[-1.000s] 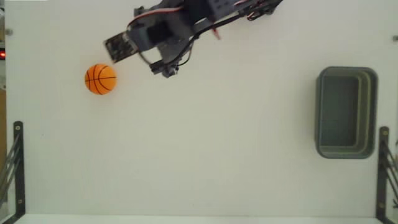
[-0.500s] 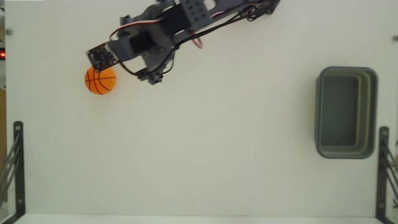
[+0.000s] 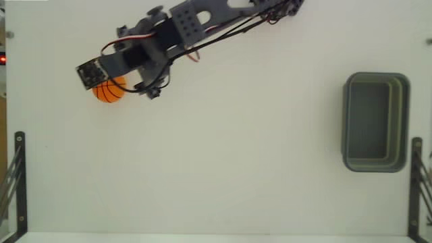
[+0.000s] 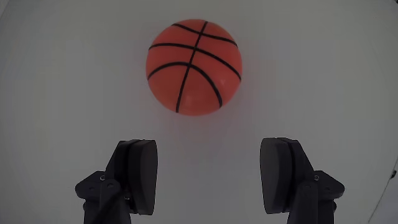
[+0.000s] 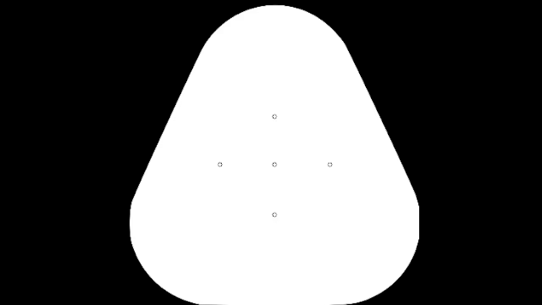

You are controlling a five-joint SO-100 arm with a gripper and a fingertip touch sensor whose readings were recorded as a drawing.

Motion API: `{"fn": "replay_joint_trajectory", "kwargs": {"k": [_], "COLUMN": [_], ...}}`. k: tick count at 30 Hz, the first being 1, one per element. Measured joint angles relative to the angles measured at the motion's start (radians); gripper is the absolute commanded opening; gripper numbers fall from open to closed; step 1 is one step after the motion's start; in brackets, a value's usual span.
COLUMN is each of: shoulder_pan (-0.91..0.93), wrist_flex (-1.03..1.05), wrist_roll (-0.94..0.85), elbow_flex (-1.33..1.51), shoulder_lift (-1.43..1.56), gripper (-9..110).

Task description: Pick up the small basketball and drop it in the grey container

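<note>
My gripper is to drop the small basketball [image 3: 108, 92] in the grey container, so it will grab the ball by its round orange sides next.
The small basketball [image 3: 108, 92], orange with thin black seams, rests on the white table at the upper left of the fixed view. The head of my arm [image 3: 128, 59] covers its upper edge there. In the wrist view the basketball [image 4: 194, 67] lies just beyond my gripper [image 4: 209, 149], centred on the gap. The gripper is open, and its two dark fingers [image 4: 138, 171] stand wide apart with nothing between them. The grey container [image 3: 375, 77], a rectangular tub with a stepped rim, sits at the far right of the fixed view with nothing in it.
Black metal brackets stand at the lower left edge [image 3: 18, 177] and the lower right edge [image 3: 415, 183] of the white table [image 3: 223, 155]. The arm reaches in from the top middle [image 3: 270, 10].
The arm has swung left and outward, so its head now overlaps the basketball's top instead of sitting to its right. The ball and the container have stayed put.
</note>
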Motion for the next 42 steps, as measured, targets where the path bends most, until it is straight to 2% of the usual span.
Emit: {"fn": "replay_joint_trajectory", "kwargs": {"k": [16, 42], "shoulder_pan": [-0.021, -0.021], "wrist_flex": [-0.002, 0.080], "wrist_roll": [0.000, 0.002], "elbow_flex": [-0.041, -0.532], "shoulder_lift": [-0.040, -0.443], "gripper": [110, 110]}}
